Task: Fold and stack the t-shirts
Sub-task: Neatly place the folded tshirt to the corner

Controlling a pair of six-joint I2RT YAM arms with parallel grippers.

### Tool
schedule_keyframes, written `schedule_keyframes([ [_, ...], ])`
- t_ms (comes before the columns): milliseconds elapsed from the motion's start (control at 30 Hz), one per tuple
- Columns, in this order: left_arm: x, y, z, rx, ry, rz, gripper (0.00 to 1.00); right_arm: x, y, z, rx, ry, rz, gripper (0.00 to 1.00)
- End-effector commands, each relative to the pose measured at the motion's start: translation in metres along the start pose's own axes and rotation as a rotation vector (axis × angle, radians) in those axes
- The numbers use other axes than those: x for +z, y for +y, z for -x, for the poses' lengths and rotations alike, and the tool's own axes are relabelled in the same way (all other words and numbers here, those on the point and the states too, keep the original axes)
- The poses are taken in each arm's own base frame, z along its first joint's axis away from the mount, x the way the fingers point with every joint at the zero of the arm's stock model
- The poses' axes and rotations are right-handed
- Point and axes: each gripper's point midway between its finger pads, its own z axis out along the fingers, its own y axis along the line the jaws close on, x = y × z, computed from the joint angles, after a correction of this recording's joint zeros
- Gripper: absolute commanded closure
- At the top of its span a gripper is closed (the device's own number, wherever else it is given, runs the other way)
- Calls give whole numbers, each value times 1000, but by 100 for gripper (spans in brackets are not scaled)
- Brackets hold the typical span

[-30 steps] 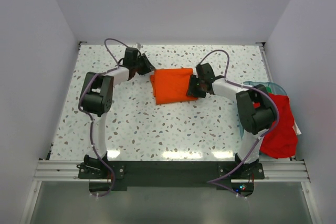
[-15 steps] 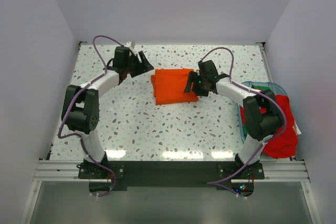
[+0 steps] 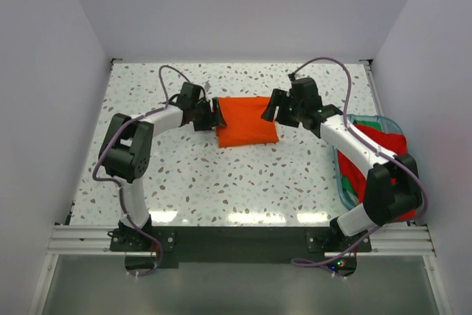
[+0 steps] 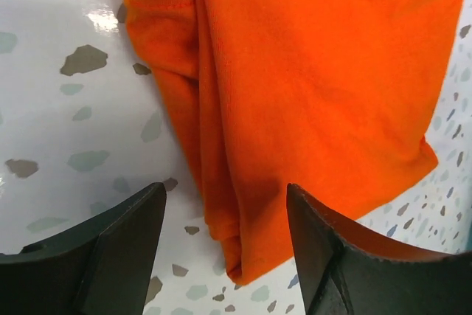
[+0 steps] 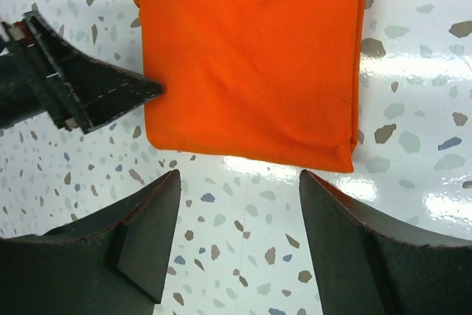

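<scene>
The left gripper's fingers are above the orange cloth, so it isn't time to close yet. The left gripper should first go down to the folded edge and then close on the cloth.
The bright orange t-shirt (image 3: pixel 247 120) lies folded into a rectangle at the middle of the speckled table; it also shows in the left wrist view (image 4: pixel 310 86) and the right wrist view (image 5: pixel 251 57). My left gripper (image 3: pixel 214 116) is open at the shirt's left edge, jaws either side of its folded corner (image 4: pixel 225 241). My right gripper (image 3: pixel 271 108) is open and empty beside the shirt's right edge (image 5: pixel 236 212). The red t-shirt (image 3: pixel 383 175) lies bunched in and over the bin at the right.
A clear teal-rimmed bin (image 3: pixel 345 182) stands at the right edge of the table, with a green cloth (image 3: pixel 372 129) at its far end. White walls enclose the table on three sides.
My left gripper has come toward the front from near the shirt's far left corner to the shirt's left edge. My right gripper has lifted off the shirt and risen almost straight up; the shirt lies flatter.
</scene>
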Motion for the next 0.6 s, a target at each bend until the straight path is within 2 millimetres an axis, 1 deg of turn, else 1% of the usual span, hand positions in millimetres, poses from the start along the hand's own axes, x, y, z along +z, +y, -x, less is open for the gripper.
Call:
schedule_keyframes([
  [0, 15, -9, 2, 39, 18, 15, 30, -14, 0, -3, -2, -5, 14, 31],
  [33, 20, -3, -2, 35, 29, 39, 30, -18, 2, -3, -5, -11, 23, 31],
  [100, 25, -3, -2, 30, 29, 52, 32, -20, 0, -7, -4, -8, 23, 31],
  [167, 30, 4, -2, 27, 23, 89, 40, -27, 0, -9, -4, -18, 31, 32],
  [200, 30, 5, 3, 28, 12, 106, 51, -28, 1, -9, -3, -21, 34, 32],
  [233, 31, 14, 2, 25, 17, 151, 58, -30, 1, -9, -6, -20, 36, 32],
  [267, 30, 19, 4, 29, 12, 183, 65, -33, 1, -10, -9, -22, 40, 32],
  [300, 28, 19, 14, 39, -7, 207, 76, -35, 1, -10, -13, -23, 39, 32],
  [333, 25, 33, 15, 57, -10, 285, 83, -37, 1, -11, -13, -24, 41, 32],
  [367, 22, 39, 21, 73, -23, 327, 90, -42, 1, -11, -17, -29, 47, 33],
  [400, 17, 42, 36, 91, -52, 361, 99, -44, 1, -12, -19, -32, 48, 33],
  [433, 12, 62, 37, 121, -41, 464, 100, -46, 2, -11, -21, -37, 51, 33],
  [467, 8, 71, 43, 134, -44, 513, 100, -48, 2, -12, -23, -37, 51, 33],
  [500, 2, 79, 58, 142, -68, 551, 100, -52, 2, -11, -27, -42, 52, 33],
  [533, -4, 96, 64, 184, -67, 627, 100, -54, 2, -11, -32, -47, 53, 33],
  [567, -11, 111, 73, 188, -80, 673, 100, -54, 2, -13, -36, -41, 55, 34],
])
